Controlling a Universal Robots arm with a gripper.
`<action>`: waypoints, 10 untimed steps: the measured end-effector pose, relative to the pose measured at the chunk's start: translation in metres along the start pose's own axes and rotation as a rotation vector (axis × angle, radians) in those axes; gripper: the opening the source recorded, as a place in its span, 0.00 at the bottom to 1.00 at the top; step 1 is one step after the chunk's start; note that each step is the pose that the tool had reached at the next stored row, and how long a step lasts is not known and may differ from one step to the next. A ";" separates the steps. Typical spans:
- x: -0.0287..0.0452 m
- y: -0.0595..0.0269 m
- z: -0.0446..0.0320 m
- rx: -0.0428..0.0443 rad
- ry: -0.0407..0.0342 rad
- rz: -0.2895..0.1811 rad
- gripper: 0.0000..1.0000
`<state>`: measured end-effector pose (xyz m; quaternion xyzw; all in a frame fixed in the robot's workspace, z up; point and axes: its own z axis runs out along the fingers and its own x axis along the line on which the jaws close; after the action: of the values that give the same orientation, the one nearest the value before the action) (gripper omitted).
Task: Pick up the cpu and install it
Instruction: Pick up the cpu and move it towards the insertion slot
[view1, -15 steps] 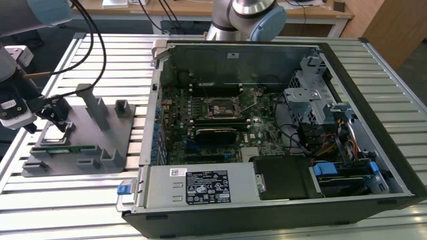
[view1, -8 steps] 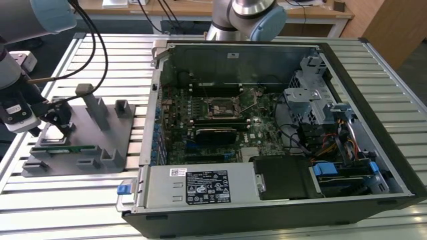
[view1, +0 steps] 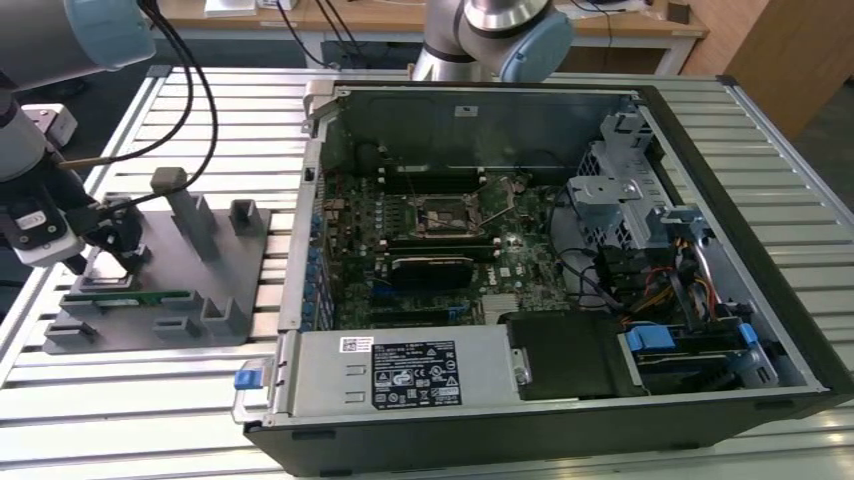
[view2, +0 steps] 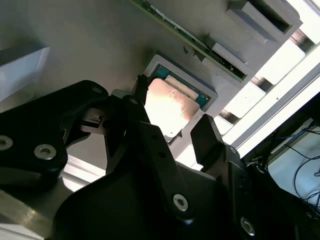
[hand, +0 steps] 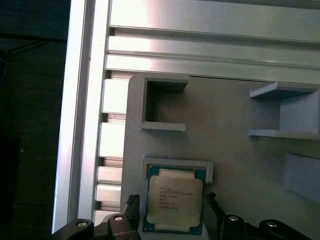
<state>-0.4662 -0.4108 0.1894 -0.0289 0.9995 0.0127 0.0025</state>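
Observation:
My gripper should next pick up the cpu by its opposite side edges, where the side of the grey pocket opens, because the pocket's side wraps around the cpu's corners.
The cpu (hand: 174, 202) lies flat in a shallow grey pocket of the fixture plate (hand: 225, 125), its silver top facing up inside a green rim. My gripper (hand: 172, 212) hangs just over it, open. One black finger (hand: 134, 209) stands on each side of the chip, close to its edges, and I cannot tell if they touch it. In the second wrist view the cpu (view2: 167, 102) shines between the same dark fingers (view2: 207, 135) of the gripper (view2: 172, 112). In the exterior view the gripper (view1: 114, 248) is low over the plate (view1: 160, 300) at the exterior view's left.
A green memory stick (view1: 127, 297) lies on the plate among grey fixture blocks (view1: 187, 215). The open computer case (view1: 721, 200) takes up the middle and the exterior view's right, with the motherboard socket (view1: 447, 212) inside. Slatted aluminium table (view1: 147, 400) lies underneath.

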 end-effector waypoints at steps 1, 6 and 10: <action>-0.0004 0.0004 0.0007 0.0000 0.0001 0.000 0.62; -0.0017 0.0018 0.0037 0.0000 0.0000 0.000 0.62; -0.0021 0.0027 0.0040 0.0001 0.0001 0.000 0.60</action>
<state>-0.4642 -0.4079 0.1854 -0.0288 0.9995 0.0127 0.0024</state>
